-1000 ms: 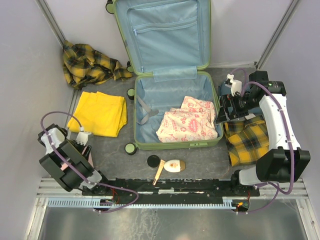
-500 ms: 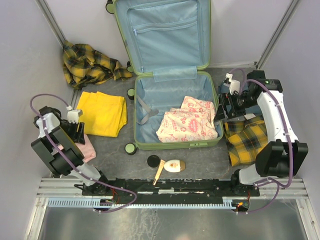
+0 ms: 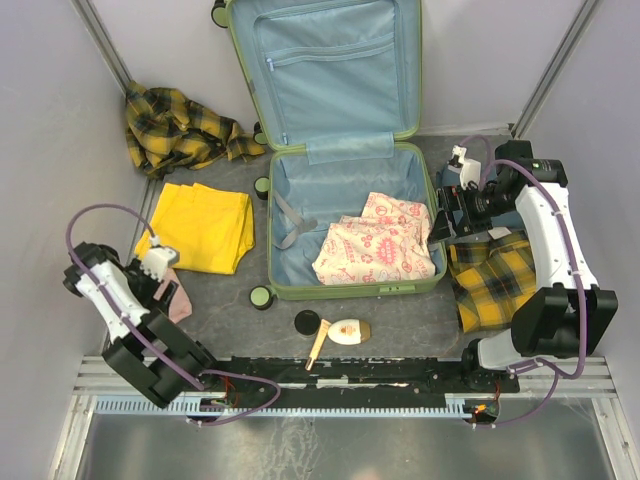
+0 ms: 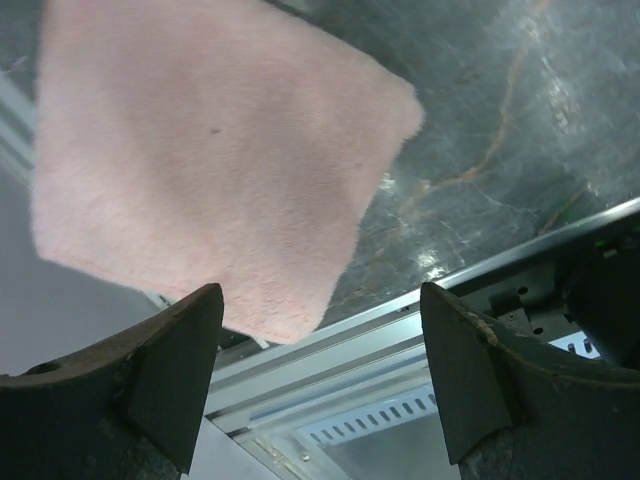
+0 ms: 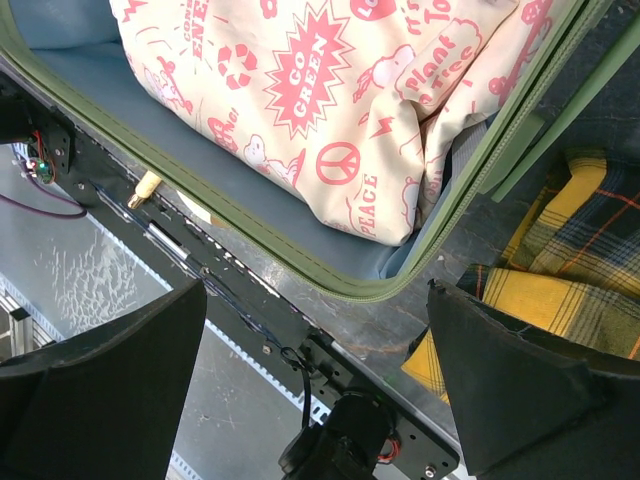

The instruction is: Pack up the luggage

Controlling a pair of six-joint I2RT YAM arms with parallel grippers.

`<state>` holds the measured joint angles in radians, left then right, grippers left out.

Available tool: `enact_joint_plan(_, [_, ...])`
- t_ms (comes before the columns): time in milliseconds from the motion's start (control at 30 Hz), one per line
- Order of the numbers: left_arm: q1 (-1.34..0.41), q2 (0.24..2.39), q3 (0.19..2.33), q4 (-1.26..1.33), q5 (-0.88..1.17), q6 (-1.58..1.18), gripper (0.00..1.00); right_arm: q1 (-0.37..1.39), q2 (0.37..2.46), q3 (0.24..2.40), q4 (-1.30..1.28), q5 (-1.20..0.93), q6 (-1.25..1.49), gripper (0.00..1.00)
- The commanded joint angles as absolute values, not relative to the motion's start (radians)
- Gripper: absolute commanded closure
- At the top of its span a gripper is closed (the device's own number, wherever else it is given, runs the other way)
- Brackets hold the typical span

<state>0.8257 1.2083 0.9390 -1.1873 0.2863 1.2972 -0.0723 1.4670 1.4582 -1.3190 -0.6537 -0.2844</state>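
My left fingers must lower to the flat pink cloth (image 3: 178,299) before closing.
The luggage (image 3: 340,291) lies open in the middle of the table, a lime-green shell with blue lining and its lid propped against the back wall. A cream cloth with pink prints (image 3: 380,245) lies in its right half. My right gripper (image 3: 440,216) hovers open over the case's right rim (image 5: 300,255), with the printed cloth (image 5: 330,100) just beyond its fingers. A small pink cloth (image 3: 179,299) lies flat at the near left. My left gripper (image 3: 165,278) stands open just over that pink cloth (image 4: 200,160), with nothing between its fingers (image 4: 170,370).
A folded yellow cloth (image 3: 200,225) lies left of the case, a yellow plaid shirt (image 3: 175,125) in the back left corner. Another plaid cloth (image 3: 495,280) lies under the right arm. A black disc (image 3: 307,322), a bottle (image 3: 348,331) and a stick (image 3: 318,345) lie by the near rail.
The left arm rose a little and shifted sideways near the pink cloth, and its jaws widened. The pink cloth now shows more. The right arm barely moved.
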Motion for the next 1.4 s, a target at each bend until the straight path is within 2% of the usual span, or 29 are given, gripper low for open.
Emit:
enact_joint_plan(0, [0.833, 1.140, 0.819, -1.141, 0.299, 1.562, 0.15, -0.072, 1.443, 1.477, -1.321, -0.692, -0.290, 0.01])
enact_joint_plan(333, [0.831, 1.160, 0.594, -0.868, 0.318, 1.635, 0.21, -0.072, 1.447, 1.482, -1.341, -0.695, -0.306, 0.01])
enact_joint_plan(433, [0.831, 1.140, 0.508, -0.761, 0.298, 1.642, 0.27, -0.071, 1.450, 1.482, -1.339, -0.695, -0.303, 0.01])
enact_joint_plan(500, [0.831, 1.129, 0.484, -0.726, 0.302, 1.631, 0.36, -0.073, 1.452, 1.483, -1.335, -0.697, -0.299, 0.01])
enact_joint_plan(667, [0.831, 1.105, 0.581, -0.898, 0.370, 1.620, 0.85, -0.072, 1.454, 1.482, -1.327, -0.703, -0.287, 0.01])
enact_joint_plan(700, [0.831, 1.101, 0.614, -0.967, 0.387, 1.612, 0.91, -0.072, 1.452, 1.482, -1.328, -0.704, -0.286, 0.01])
enact_joint_plan(767, [0.831, 1.093, 0.681, -1.069, 0.410, 1.599, 0.97, -0.072, 1.448, 1.479, -1.325, -0.704, -0.285, 0.01])
enact_joint_plan(1033, [0.831, 1.190, 1.061, -1.445, 0.574, 1.479, 0.97, -0.072, 1.435, 1.462, -1.319, -0.708, -0.285, 0.01])
enact_joint_plan(1367, [0.771, 1.327, 1.466, -1.409, 0.844, 0.835, 0.97, -0.071, 1.437, 1.457, -1.309, -0.718, -0.275, 0.01])
